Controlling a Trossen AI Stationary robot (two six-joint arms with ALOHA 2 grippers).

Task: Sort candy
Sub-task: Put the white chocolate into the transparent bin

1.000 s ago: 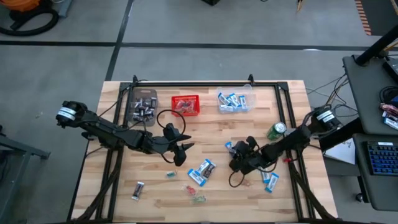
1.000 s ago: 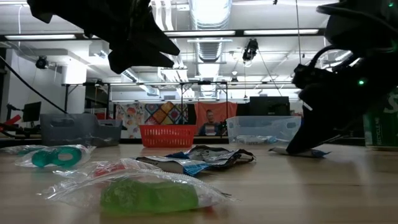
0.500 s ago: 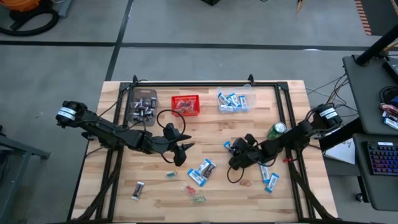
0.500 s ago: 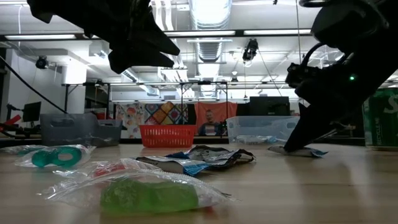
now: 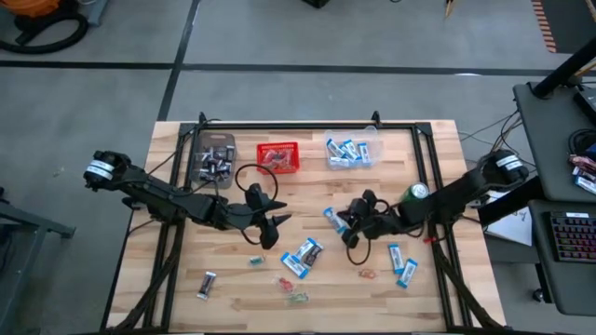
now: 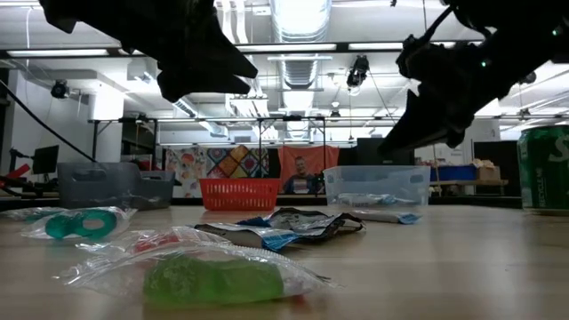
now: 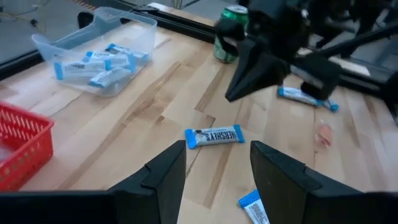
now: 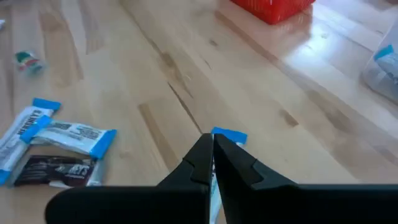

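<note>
The blue-and-white packet needs to be sorted into the clear bin [image 5: 354, 148]. My left gripper should pick it up by its blue crimped end [image 5: 329, 212] next.
A blue-and-white packet [image 7: 214, 135] lies flat on the wood [image 5: 331, 216], and my right gripper [image 7: 231, 94] hangs shut just above it, tips pointing down and clear of the table [image 6: 384, 147]. In the right wrist view the packet's blue end [image 8: 229, 135] shows past the shut tips [image 8: 212, 144]. My left gripper [image 5: 271, 229] hovers open at mid-table, its fingers framing that packet from a distance [image 7: 217, 155]. More candy lies loose: a heap of packets and a dark bar [image 5: 304, 256], small twist pieces [image 5: 291, 287], two blue packets [image 5: 401, 264], and a lone dark bar [image 5: 207, 284].
Along the far edge stand a grey bin of dark bars [image 5: 214, 160], a red mesh basket [image 5: 277, 156] and a clear bin of blue packets [image 5: 352, 151]. A green can [image 5: 414, 194] stands beside the right arm. A red piece [image 5: 366, 274] lies near the right-hand packets.
My right gripper has lifted its tips off the table and moved a little toward the far-left, and has closed. The blue-and-white packet under it has slid slightly toward the table's left and now lies free.
</note>
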